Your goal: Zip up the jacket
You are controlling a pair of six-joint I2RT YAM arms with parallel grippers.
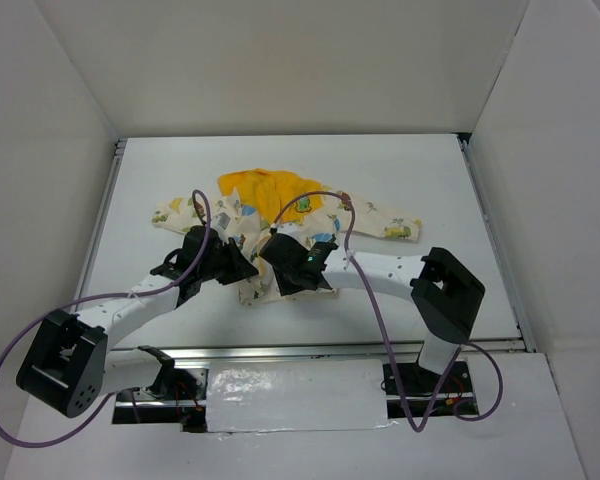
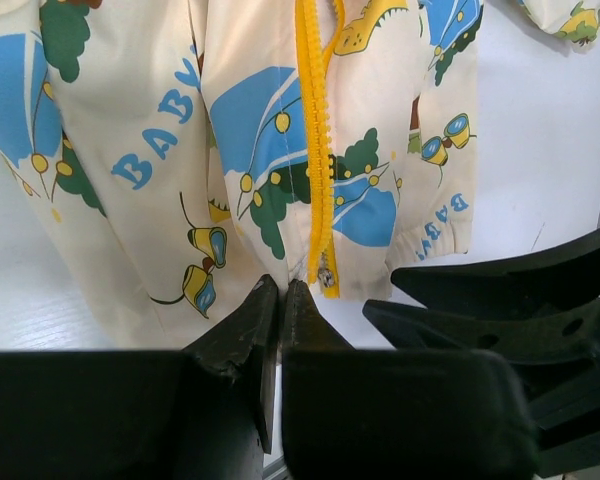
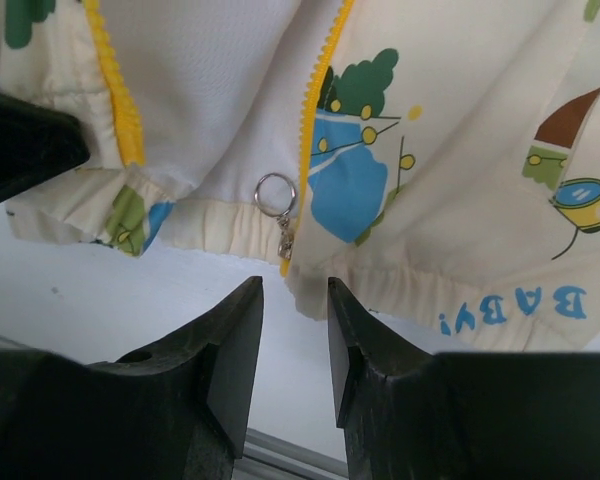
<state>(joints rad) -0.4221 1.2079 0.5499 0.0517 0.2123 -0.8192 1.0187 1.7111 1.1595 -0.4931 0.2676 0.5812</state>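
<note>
I will next pinch the hem fabric beside the slider [image 2: 326,275] with my right gripper and leave the ring pull clear, to join the zipper's edges.
The jacket [image 1: 280,215] lies flat on the table, cream with cartoon prints, its yellow hood [image 1: 265,190] at the far end. Its yellow zipper [image 2: 315,150] runs down to the hem, where the slider [image 2: 326,275] sits with a metal ring pull [image 3: 276,193]. My left gripper [image 2: 280,288] is shut, its tips pinching the hem just left of the slider. My right gripper [image 3: 288,290] is open and empty, its tips just short of the hem and below the ring pull. In the top view the left gripper [image 1: 242,268] and the right gripper [image 1: 276,262] sit side by side at the hem.
The white table [image 1: 398,327] is enclosed by white walls on three sides, with a metal rail [image 1: 310,350] along the near edge. The right fingers [image 2: 500,300] show close beside the left gripper. The jacket's sleeves [image 1: 395,225] spread out to both sides.
</note>
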